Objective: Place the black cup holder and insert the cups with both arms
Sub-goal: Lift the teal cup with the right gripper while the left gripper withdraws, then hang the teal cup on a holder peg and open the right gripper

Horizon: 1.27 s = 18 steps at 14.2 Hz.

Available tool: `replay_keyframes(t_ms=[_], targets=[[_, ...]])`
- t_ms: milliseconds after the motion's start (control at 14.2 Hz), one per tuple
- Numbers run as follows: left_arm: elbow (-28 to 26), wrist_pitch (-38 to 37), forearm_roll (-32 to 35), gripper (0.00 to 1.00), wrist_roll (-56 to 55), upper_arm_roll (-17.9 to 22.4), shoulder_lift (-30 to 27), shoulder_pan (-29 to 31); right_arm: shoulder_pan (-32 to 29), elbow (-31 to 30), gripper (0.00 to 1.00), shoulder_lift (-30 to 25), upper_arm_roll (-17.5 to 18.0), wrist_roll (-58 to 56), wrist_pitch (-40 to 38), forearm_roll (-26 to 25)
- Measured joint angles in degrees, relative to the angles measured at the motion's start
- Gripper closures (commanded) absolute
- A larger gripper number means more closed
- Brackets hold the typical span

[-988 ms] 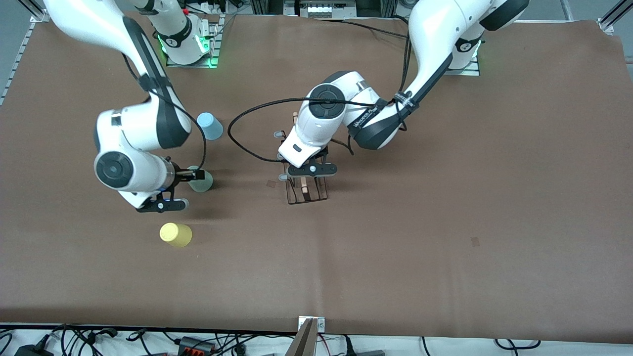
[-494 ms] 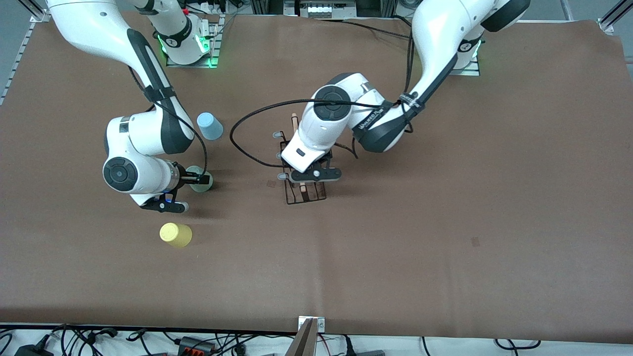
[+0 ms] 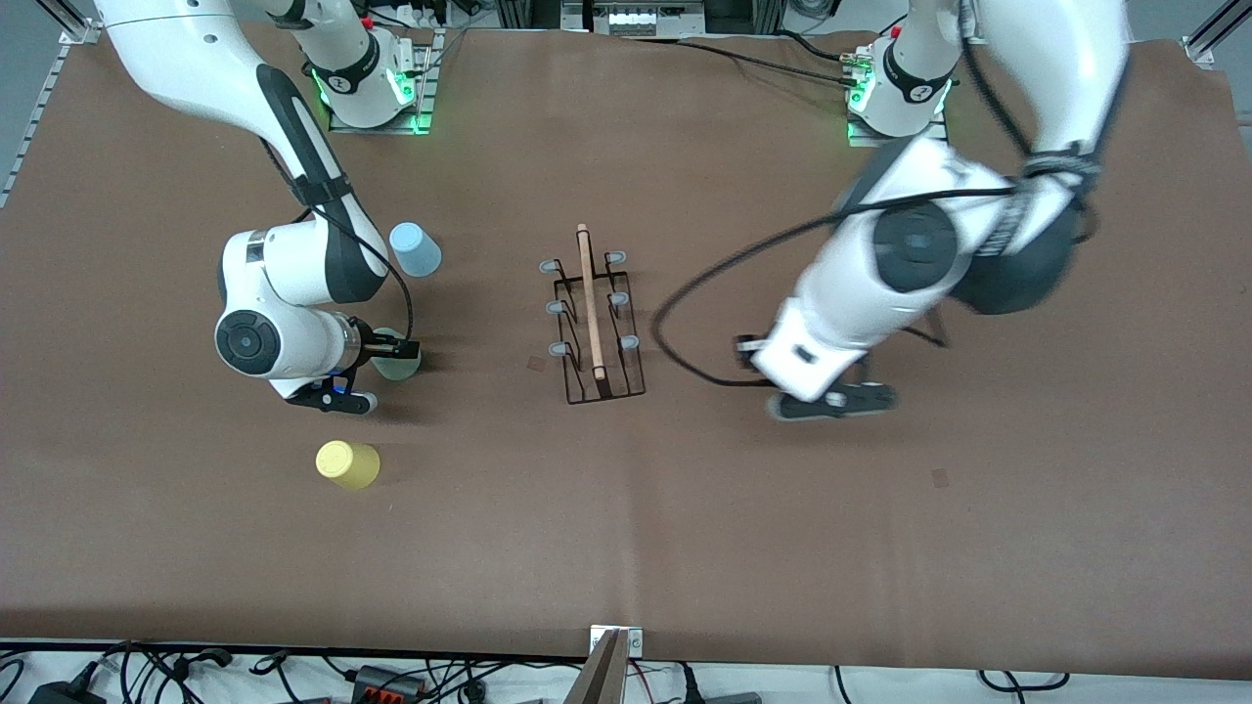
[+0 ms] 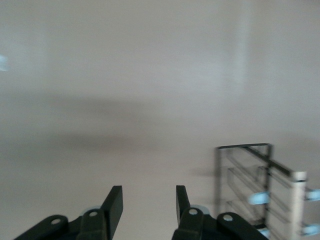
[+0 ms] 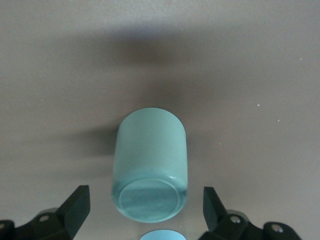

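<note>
My right gripper needs to close, because my fingers reach down on either side of the pale green cup. Closing now would hold it.
The black cup holder (image 3: 593, 315) stands at the table's middle with its wooden rod on top and nothing on its pegs; it also shows in the left wrist view (image 4: 260, 185). My left gripper (image 3: 829, 402) is open and empty (image 4: 147, 197) over bare table beside the holder, toward the left arm's end. My right gripper (image 3: 391, 358) is open, and its fingers straddle the pale green cup (image 3: 399, 366) without touching it (image 5: 150, 165). The light blue cup (image 3: 416, 249) stands farther from the front camera than the green one. The yellow cup (image 3: 347, 463) stands nearer.
The brown table mat (image 3: 880, 548) is bare toward the front camera. The left arm's black cable (image 3: 704, 284) loops over the table between the holder and the left gripper. The arm bases (image 3: 372, 88) stand along the edge farthest from the front camera.
My left gripper has left the holder's rod and swung away toward the left arm's end. The holder stays where it was. My right gripper has come down around the green cup.
</note>
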Motion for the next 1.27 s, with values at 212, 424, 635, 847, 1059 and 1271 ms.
replay_keyframes(t_ms=[212, 424, 635, 847, 1059, 1271], targets=[[-0.24, -7.21, 0.01, 0.00, 6.16, 0.92, -4.01, 6.10, -0.36, -0.33, 0.77, 0.14, -0.09, 0.01, -0.75, 0.00], [-2.81, -10.07, -0.08, 0.00, 13.83, 7.89, -11.09, 7.17, -0.47, 1.13, 0.91, -0.23, -0.21, -0.10, -0.91, 0.02], [-7.91, -10.80, -2.92, 0.00, 20.05, 14.77, -20.03, 9.27, -0.08, 8.68, 0.91, -0.78, 0.22, -0.17, -7.98, 0.17], [-14.68, -10.76, -5.82, 0.00, 29.83, 16.59, -27.72, 14.47, 2.39, 19.79, 0.91, -1.97, 3.20, -0.16, -17.85, 0.89], [-23.30, -8.08, -8.53, 0.00, 30.86, 16.71, -32.75, 14.88, 6.09, 23.88, 0.91, -2.78, 8.15, 3.12, -19.74, 0.99], [-26.52, -6.61, -8.63, 0.00, 30.84, 15.95, -34.28, 14.26, 7.50, 23.91, 0.90, -2.28, 14.91, 7.12, -19.76, 0.99]])
